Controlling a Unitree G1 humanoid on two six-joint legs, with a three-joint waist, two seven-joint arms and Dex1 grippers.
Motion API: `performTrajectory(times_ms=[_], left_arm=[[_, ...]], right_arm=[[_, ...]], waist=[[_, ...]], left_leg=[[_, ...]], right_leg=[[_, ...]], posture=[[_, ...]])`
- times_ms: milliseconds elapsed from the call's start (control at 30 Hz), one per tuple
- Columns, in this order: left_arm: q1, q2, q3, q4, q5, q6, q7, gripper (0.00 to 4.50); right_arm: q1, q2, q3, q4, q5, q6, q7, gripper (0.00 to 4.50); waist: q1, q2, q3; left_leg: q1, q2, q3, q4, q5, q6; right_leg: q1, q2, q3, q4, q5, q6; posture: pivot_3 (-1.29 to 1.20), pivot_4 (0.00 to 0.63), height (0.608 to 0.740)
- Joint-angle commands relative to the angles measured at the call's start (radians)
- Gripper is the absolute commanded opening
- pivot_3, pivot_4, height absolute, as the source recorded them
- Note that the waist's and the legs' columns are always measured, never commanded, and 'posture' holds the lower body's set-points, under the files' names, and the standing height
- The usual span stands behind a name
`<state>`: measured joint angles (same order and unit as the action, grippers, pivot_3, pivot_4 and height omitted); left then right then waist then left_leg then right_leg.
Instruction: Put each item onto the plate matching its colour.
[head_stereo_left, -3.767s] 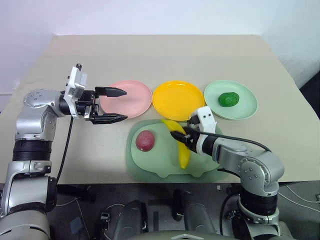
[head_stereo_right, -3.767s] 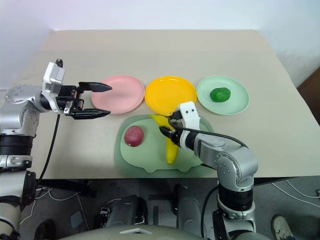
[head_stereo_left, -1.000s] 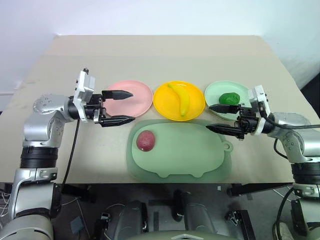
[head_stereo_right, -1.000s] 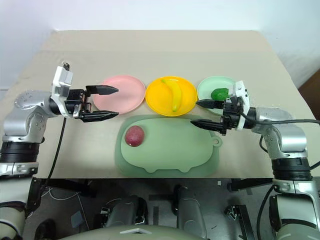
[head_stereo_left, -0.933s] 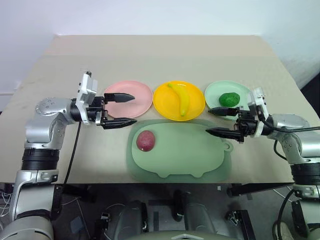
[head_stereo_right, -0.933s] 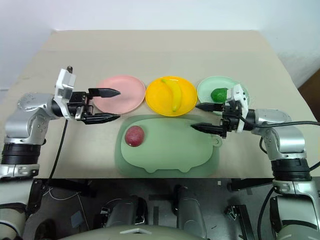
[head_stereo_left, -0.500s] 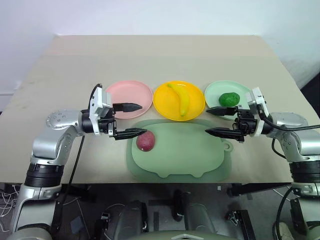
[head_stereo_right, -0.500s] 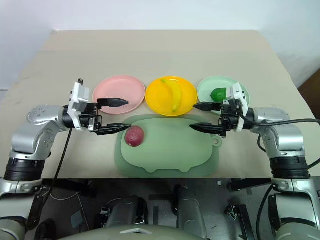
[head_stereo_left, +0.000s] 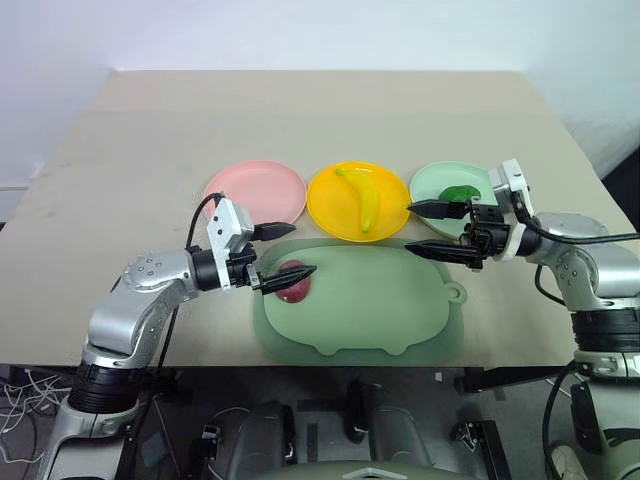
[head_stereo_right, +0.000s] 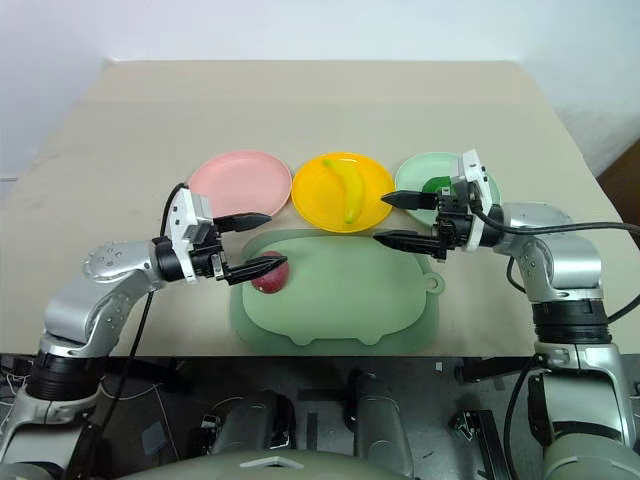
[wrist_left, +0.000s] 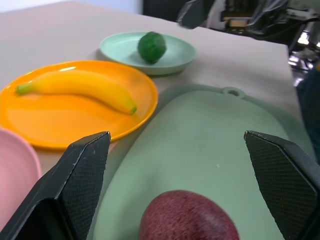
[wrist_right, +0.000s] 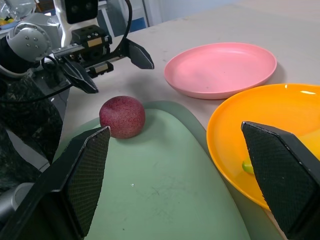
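Note:
My left fingers would miss the dark fruit now; they need to go lower first, being above its top with green board (head_stereo_left: 370, 310) between them.
The dark reddish-purple fruit (head_stereo_left: 291, 284) lies on the left part of the pale green board (head_stereo_left: 370, 310). My left gripper (head_stereo_left: 303, 249) is open and level just above and to the left of the fruit. One finger passes above the fruit's top, and it does not touch the fruit. In the left wrist view the fruit (wrist_left: 190, 219) sits low between the fingers. The banana (head_stereo_left: 365, 198) rests on the yellow plate (head_stereo_left: 330, 205). The green fruit (head_stereo_left: 462, 193) sits on the mint plate (head_stereo_left: 435, 185), partly behind my open, empty right gripper (head_stereo_left: 409, 226). The pink plate (head_stereo_left: 250, 190) holds nothing.
The three plates stand in a row behind the board, near the middle of the tan table (head_stereo_left: 330, 110). The board reaches almost to the table's front edge. The right gripper hovers over the board's far right corner, between the yellow and mint plates.
The banana lies on the yellow plate, as it did a second ago. In the last second the left arm swung right and down to the reddish-purple fruit. The right gripper barely moved.

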<state>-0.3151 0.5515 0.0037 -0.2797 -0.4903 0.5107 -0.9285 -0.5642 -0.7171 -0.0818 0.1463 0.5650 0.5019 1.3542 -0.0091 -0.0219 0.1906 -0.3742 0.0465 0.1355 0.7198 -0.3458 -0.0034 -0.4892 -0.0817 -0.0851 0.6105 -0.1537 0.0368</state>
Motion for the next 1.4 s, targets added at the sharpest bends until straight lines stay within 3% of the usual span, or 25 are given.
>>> performTrajectory(times_ms=[33,567,667,800,967,1167,1400], left_arm=[[0.027,-0.008,-0.013,-0.017,0.008,-0.014,0.021,4.5],[0.095,-0.002,-0.077,-0.007,0.065,-0.051,0.041,4.5],[0.107,-0.005,-0.079,0.004,0.097,-0.112,0.037,3.91],[0.105,-0.01,-0.072,0.013,0.077,-0.101,0.023,2.79],[0.091,-0.015,-0.068,0.02,0.085,-0.127,0.022,2.77],[-0.04,-0.011,0.047,0.07,-0.047,0.02,0.051,2.77],[-0.194,-0.051,0.082,0.298,0.037,0.005,0.201,2.77]], right_arm=[[-0.029,0.0,-0.004,0.001,0.011,0.001,0.008,4.44],[-0.044,0.004,0.0,-0.002,0.01,0.011,0.01,4.44],[-0.041,0.0,0.0,0.0,0.008,0.009,0.009,4.5],[-0.044,0.001,-0.002,0.001,0.005,0.001,0.003,4.5],[-0.043,0.0,0.0,-0.012,0.008,0.006,-0.002,4.5],[-0.036,0.001,-0.004,-0.009,0.01,0.005,-0.006,4.5],[-0.034,0.006,-0.001,-0.012,0.016,0.015,-0.013,4.5]], waist=[[0.0,0.0,0.0],[-0.001,0.0,0.0],[0.0,0.0,0.0],[0.0,0.0,0.0],[0.0,0.0,0.0],[0.001,0.0,0.0],[0.0,0.0,0.0]], left_leg=[[0.0,0.0,0.0,0.0,0.0,0.0],[0.0,0.0,0.0,0.0,0.0,0.0],[0.0,0.0,0.0,0.0,0.0,0.0],[0.0,0.0,0.0,0.0,0.0,0.0],[0.0,0.0,0.0,0.0,0.0,0.0],[0.0,0.0,-0.001,0.0,0.0,0.0],[0.001,0.0,0.0,0.0,0.0,0.0]], right_leg=[[0.0,0.0,0.0,0.0,0.0,0.0],[0.0,0.0,0.0,0.0,0.0,0.0],[0.0,0.0,0.0,0.0,0.0,0.0],[0.0,0.0,0.0,0.0,0.0,0.0],[0.0,0.0,0.0,0.0,0.0,0.0],[0.0,0.0,0.0,0.0,0.0,0.0],[0.002,0.0,-0.001,0.0,0.0,0.0]], posture=[[0.0,0.15,0.704],[0.0,0.15,0.704],[0.0,0.15,0.704],[0.0,0.15,0.704],[0.0,0.15,0.704],[0.0,0.15,0.704],[0.0,0.15,0.704]])
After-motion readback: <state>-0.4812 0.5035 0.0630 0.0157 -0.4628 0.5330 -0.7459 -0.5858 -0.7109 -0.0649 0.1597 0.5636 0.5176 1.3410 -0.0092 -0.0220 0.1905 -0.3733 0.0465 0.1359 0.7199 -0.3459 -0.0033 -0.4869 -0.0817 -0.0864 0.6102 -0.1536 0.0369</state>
